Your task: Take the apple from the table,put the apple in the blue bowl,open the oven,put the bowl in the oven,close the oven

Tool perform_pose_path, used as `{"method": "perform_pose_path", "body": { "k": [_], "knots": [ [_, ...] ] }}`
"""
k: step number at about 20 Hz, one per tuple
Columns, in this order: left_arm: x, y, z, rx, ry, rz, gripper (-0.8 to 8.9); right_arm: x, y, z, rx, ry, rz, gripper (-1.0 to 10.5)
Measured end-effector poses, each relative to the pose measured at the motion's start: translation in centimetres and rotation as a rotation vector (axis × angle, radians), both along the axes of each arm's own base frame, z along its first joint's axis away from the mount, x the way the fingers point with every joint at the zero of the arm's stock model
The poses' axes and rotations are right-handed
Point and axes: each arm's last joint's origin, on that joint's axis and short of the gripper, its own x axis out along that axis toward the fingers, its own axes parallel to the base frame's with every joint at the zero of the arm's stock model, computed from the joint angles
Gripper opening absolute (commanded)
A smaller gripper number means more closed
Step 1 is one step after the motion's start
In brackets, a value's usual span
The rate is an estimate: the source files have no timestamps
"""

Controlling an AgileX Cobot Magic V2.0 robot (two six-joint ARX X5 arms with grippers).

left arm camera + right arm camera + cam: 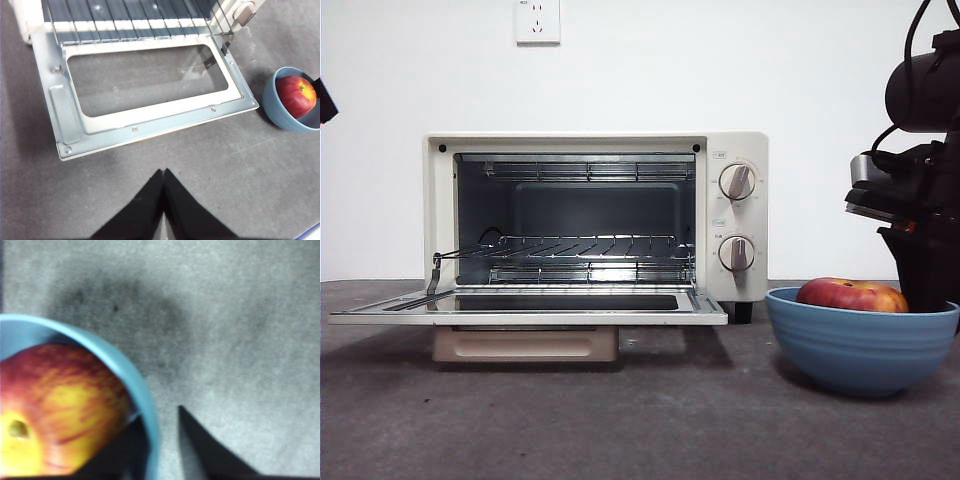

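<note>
The blue bowl should go into the oven with the apple [60,410] in it, so my right gripper should grab the bowl by its rim [149,410] next.
The oven [740,215] stands open, its glass door [520,315] folded flat toward me; the left wrist view shows that door [150,120] from above. To the oven's right, the red and yellow apple [850,295] lies in the blue bowl [860,345]. My right gripper [159,415] is nearly closed and straddles the bowl's rim [135,385]: one jaw is inside beside the apple [60,410], the other outside with a small gap to the wall. My left gripper [163,172] is shut and empty, above the bare table in front of the door, with the bowl [272,102] off to its side.
A wire rack [570,245] sits inside the oven cavity. The beige handle [525,345] hangs under the lowered door, close to the table. The right arm [920,200] fills the right edge above the bowl. A wall socket [537,20] is high behind the oven.
</note>
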Motion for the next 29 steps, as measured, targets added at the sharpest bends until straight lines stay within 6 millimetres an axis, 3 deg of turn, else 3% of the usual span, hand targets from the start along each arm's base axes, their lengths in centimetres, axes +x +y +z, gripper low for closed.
{"method": "perform_pose_path", "body": {
  "k": [7,12,17,19,24,29],
  "knots": [
    [0.1,0.0,-0.8,-0.007,-0.019,0.011,0.07,-0.6,0.9,0.9,0.083,-0.009,0.033,0.0],
    [0.4,-0.1,-3.7,0.001,0.02,0.014,0.07,-1.2,5.3,7.0,0.171,-0.167,0.141,0.0],
    [0.5,-0.1,-3.8,-0.005,0.006,0.017,0.07,0.6,10.2,11.6,0.239,-0.315,0.171,0.0],
    [0.5,-0.1,-3.8,-0.004,0.007,0.017,0.07,2.3,11.4,11.9,0.25,-0.312,0.146,0.0],
    [0.5,-0.1,-3.8,-0.005,0.005,0.018,0.07,6.3,13.8,10.4,0.259,-0.249,0.067,0.0],
    [0.5,-0.1,-3.8,-0.005,0.004,0.017,0.07,8.1,15.0,9.0,0.256,-0.203,-0.03,0.0]
  ]
}}
